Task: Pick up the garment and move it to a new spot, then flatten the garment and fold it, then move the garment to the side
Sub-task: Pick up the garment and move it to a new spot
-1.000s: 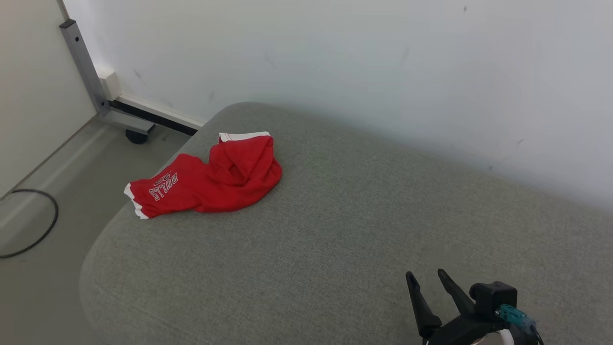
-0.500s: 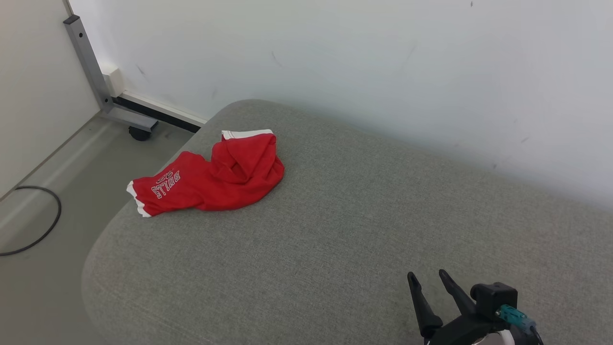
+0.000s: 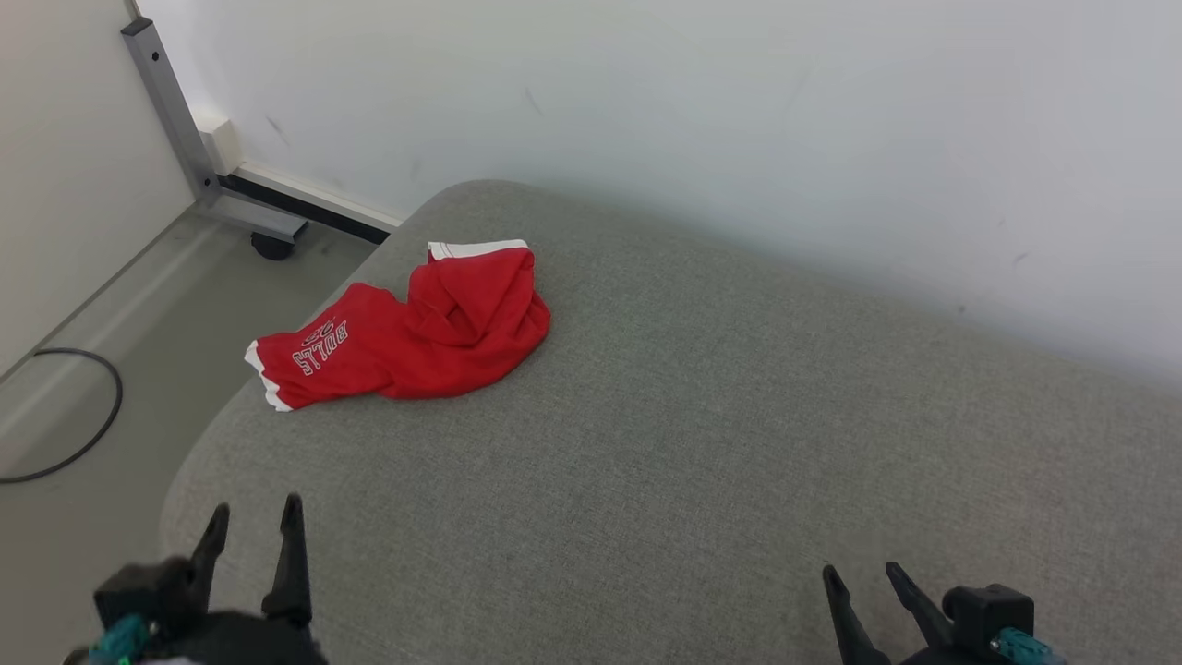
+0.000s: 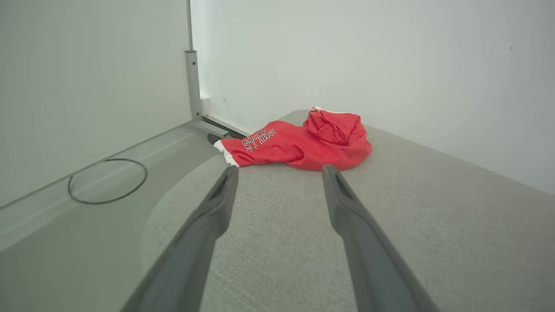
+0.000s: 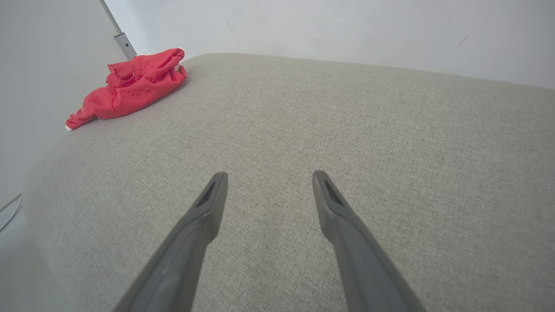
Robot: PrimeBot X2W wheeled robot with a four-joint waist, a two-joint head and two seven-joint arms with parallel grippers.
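The lettered leg [image 3: 323,353] lies flat on the grey surface. So my left gripper picks up the garment by its raised, bunched fold [image 3: 467,297] next, to move it.
The garment [image 3: 411,329] is a crumpled red piece with white trim and white lettering, lying near the far left corner of the grey upholstered surface [image 3: 702,425]. It also shows ahead of the left fingers [image 4: 299,141] and far off at the upper left in the right wrist view [image 5: 130,86]. My left gripper [image 3: 254,517] stands open at the lower left, well short of the garment, nothing between its fingers. My right gripper [image 3: 863,577] is open at the lower right, over bare fabric [image 5: 269,175].
A white wall [image 3: 702,129] runs close behind the surface. To the left, the floor holds a black cable loop [image 3: 88,416] and a grey metal frame post on a caster [image 3: 180,120]. The surface's rounded left edge [image 3: 185,471] drops to the floor.
My left gripper has come into the head view at the lower left. The camera has shifted, and the right gripper now sits lower in the picture. The garment lies as before.
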